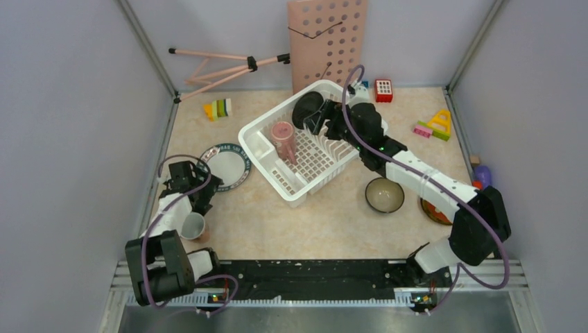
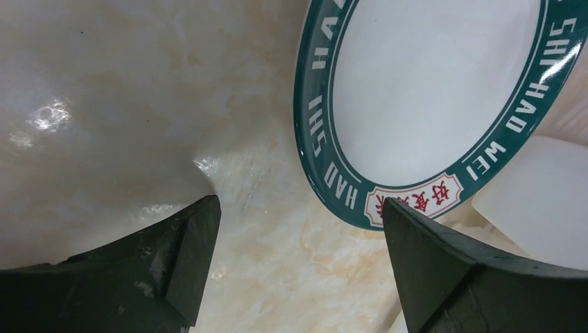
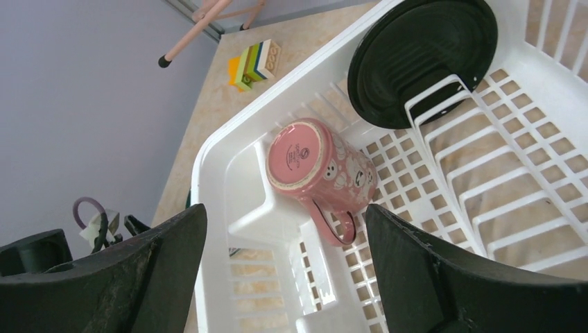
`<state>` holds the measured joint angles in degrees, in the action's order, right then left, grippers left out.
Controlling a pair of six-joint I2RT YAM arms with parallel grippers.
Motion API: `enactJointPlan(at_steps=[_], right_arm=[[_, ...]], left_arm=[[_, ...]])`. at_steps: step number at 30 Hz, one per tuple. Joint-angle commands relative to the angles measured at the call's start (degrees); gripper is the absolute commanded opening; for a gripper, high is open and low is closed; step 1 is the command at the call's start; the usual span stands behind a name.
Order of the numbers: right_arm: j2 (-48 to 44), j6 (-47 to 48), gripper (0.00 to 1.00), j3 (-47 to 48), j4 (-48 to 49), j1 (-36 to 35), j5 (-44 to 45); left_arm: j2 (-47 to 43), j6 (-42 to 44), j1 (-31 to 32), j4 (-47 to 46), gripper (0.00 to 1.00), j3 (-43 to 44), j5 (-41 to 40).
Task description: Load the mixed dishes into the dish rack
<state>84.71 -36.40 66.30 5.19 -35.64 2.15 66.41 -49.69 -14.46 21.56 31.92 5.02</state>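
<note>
The teal-rimmed plate needs to go into the white dish rack [image 1: 313, 164], so my left gripper will pick up the plate by its lettered teal rim [image 1: 230, 187] next.
The white dish rack [image 1: 313, 164] stands mid-table. It holds an upside-down pink cup [image 1: 283, 134] and a black plate [image 1: 304, 105] upright in the dividers. My right gripper [image 1: 320, 123] hovers open and empty over the rack. Its wrist view shows the rack rim [image 3: 208, 149], the pink cup [image 3: 319, 170] and the black plate [image 3: 423, 59] between and beyond the gripper [image 3: 284, 236]. My left gripper [image 1: 205, 186] is open and empty, low beside the teal-rimmed plate [image 1: 227, 165], which lies just ahead of the gripper [image 2: 298, 208] in the left wrist view [image 2: 430, 90]. A pale cup [image 1: 194, 225] stands by the left arm. A bowl [image 1: 384, 195] sits right of the rack.
An orange small plate [image 1: 435, 210] lies partly under the right arm. A purple cylinder [image 1: 483, 175], toy blocks [image 1: 434, 126] [image 1: 218, 109] [image 1: 383, 89], a pink perforated board [image 1: 327, 41] and a pink tripod [image 1: 222, 66] line the back and right. Grey walls enclose the table.
</note>
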Motion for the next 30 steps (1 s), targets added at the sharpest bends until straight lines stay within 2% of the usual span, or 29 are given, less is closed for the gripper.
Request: enactJointPlan(at_steps=[1, 7, 14, 18, 20, 22, 24, 25, 26, 27, 28, 30], right_arm=[[-5.1, 1.6, 0.83, -2.4, 3.2, 1.4, 1.4], [-7.4, 2.0, 0.8, -3.9, 2.8, 2.1, 2.7], [-10.9, 2.4, 0.78, -6.1, 2.4, 3.0, 3.2], [-12.4, 2.3, 0.78, -7.1, 2.1, 3.3, 3.2], [-13.0, 2.3, 0.77, -7.5, 2.3, 3.4, 3.1], [-13.4, 2.2, 0.77, -7.8, 2.3, 3.4, 3.0], [-13.6, 1.9, 0.77, -8.1, 2.3, 3.5, 3.0], [-13.7, 1.8, 0.77, -8.3, 2.4, 3.5, 2.8], [-13.8, 1.5, 0.77, -8.5, 2.4, 3.5, 2.7], [-13.8, 1.5, 0.77, -8.6, 2.4, 3.5, 2.5], [-13.9, 1.4, 0.77, -8.6, 2.4, 3.5, 2.3], [-14.0, 1.4, 0.77, -8.6, 1.9, 3.5, 2.3]], left_arm=[[1.5, -3.4, -0.8, -8.0, 0.9, -1.7, 2.3], [5.3, -6.7, -1.0, -12.7, 0.81, -2.8, 1.4], [9.9, -13.4, -1.1, -22.8, 0.72, -7.3, 0.8], [13.6, -15.9, -1.3, -26.0, 0.62, -7.9, 0.5], [14.3, -16.6, -1.4, -26.8, 0.52, -8.2, 0.4], [14.0, -16.0, -1.6, -25.6, 0.5, -7.7, -0.3], [13.0, -15.8, -1.7, -24.2, 0.42, -7.6, -2.1], [11.8, -15.7, -1.7, -24.0, 0.35, -7.9, -3.3], [10.9, -15.6, -1.7, -23.9, 0.23, -8.1, -4.2], [10.1, -15.5, -1.7, -23.6, 0.07, -8.2, -4.5], [9.3, -15.4, -1.8, -22.5, 0.0, -8.0, -6.6], [7.4, -14.7, -1.9, -19.8, 0.0, -7.3, -8.5]])
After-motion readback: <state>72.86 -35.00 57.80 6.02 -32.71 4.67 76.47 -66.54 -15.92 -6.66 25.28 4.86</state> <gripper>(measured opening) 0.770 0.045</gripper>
